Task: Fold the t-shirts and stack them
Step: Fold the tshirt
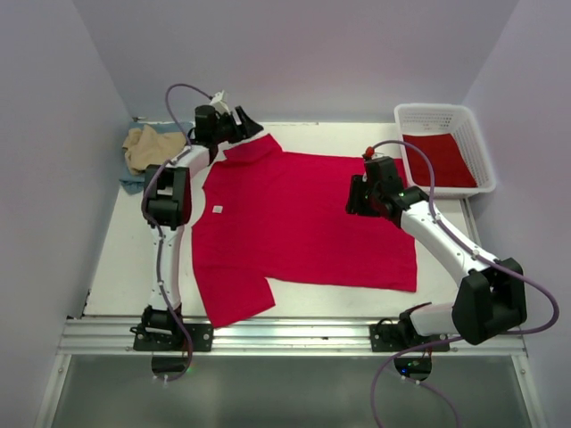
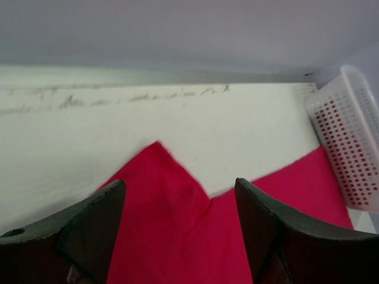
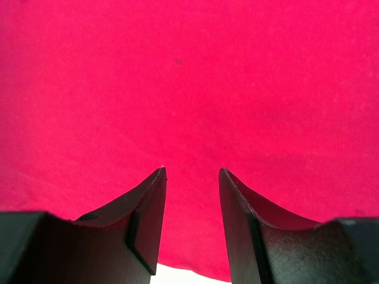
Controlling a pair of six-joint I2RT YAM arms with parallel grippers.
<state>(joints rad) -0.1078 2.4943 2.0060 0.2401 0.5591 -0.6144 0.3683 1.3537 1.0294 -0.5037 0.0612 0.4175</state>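
Observation:
The red t-shirt will be held by its far sleeve [image 1: 258, 149] [image 2: 168, 182] once my left gripper grabs it there. The t-shirt's far hem corner stays free for my right gripper to fold that side inward.
A bright red t-shirt [image 1: 303, 223] lies spread flat on the white table, its collar and small white neck tag [image 1: 217, 209] toward the left. My left gripper [image 1: 248, 125] hovers over the far sleeve [image 2: 163, 195], open, with the cloth lying loose under the gap between its fingers [image 2: 180, 189]. My right gripper [image 1: 357, 198] stands over the shirt's right part, open, with only flat red cloth [image 3: 189, 89] below its tips [image 3: 192, 173]. A tan t-shirt [image 1: 147, 143] lies crumpled on a blue-grey one [image 1: 132, 181] at the far left corner. Another red t-shirt [image 1: 439, 159] lies in the basket.
The white lattice basket [image 1: 477, 147] stands at the far right corner, also seen at the right of the left wrist view as a white lattice basket [image 2: 349, 148]. Walls close in the table on three sides. A metal rail [image 1: 285, 334] runs along the near edge.

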